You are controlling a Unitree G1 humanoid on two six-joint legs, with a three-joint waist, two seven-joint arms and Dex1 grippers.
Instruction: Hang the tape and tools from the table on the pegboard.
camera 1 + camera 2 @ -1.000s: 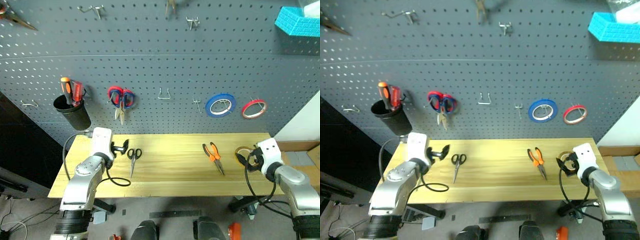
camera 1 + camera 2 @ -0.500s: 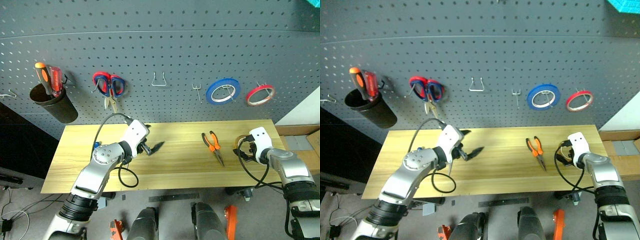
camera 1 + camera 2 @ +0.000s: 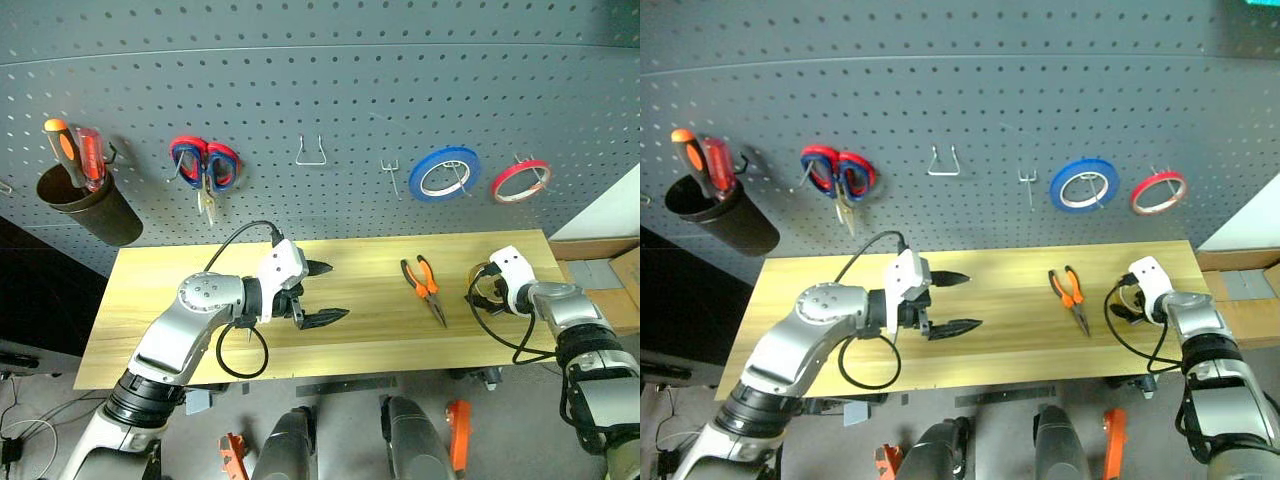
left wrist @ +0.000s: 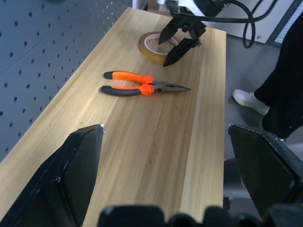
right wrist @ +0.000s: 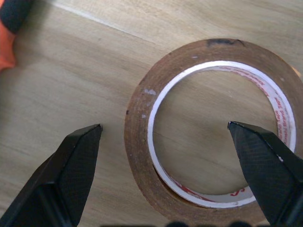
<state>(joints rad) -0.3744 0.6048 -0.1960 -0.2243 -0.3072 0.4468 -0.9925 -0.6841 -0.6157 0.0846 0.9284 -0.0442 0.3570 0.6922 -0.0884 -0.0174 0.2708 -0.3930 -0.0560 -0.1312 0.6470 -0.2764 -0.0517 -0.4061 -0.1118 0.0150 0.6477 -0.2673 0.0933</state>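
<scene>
I need to close my right gripper on the tape now: my fingers are on both sides of the left side of the yellow tape [image 5: 140, 142], so they would hold it.
The yellow tape [image 5: 140, 142] lies flat near the right end of the light wood table [image 3: 380, 335]. My right gripper [image 3: 481, 294] hangs just over it, open, with one finger outside the ring and the other over its hollow centre. The orange-and-black pliers [image 3: 426, 287] lie left of the tape, jaws toward the front edge. Over the table's middle, my left gripper [image 3: 326, 293] stands open and empty, pointing right toward the pliers [image 4: 135, 85]. The dark grey pegboard [image 3: 300, 80] rises behind the table.
On the pegboard hang a black cup [image 3: 88, 205] with orange and red screwdrivers, red-and-blue scissors [image 3: 205, 165], a blue roll [image 3: 445, 175] and a red roll [image 3: 520, 180]. Two hooks [image 3: 310, 153] [image 3: 392, 177] between the scissors and the blue roll are bare. A person's shoe [image 4: 248, 100] shows beside the table.
The camera has tilted down. My left gripper swung right from the table's left part to its middle and turned toward the pliers. My right gripper moved forward over the tape.
</scene>
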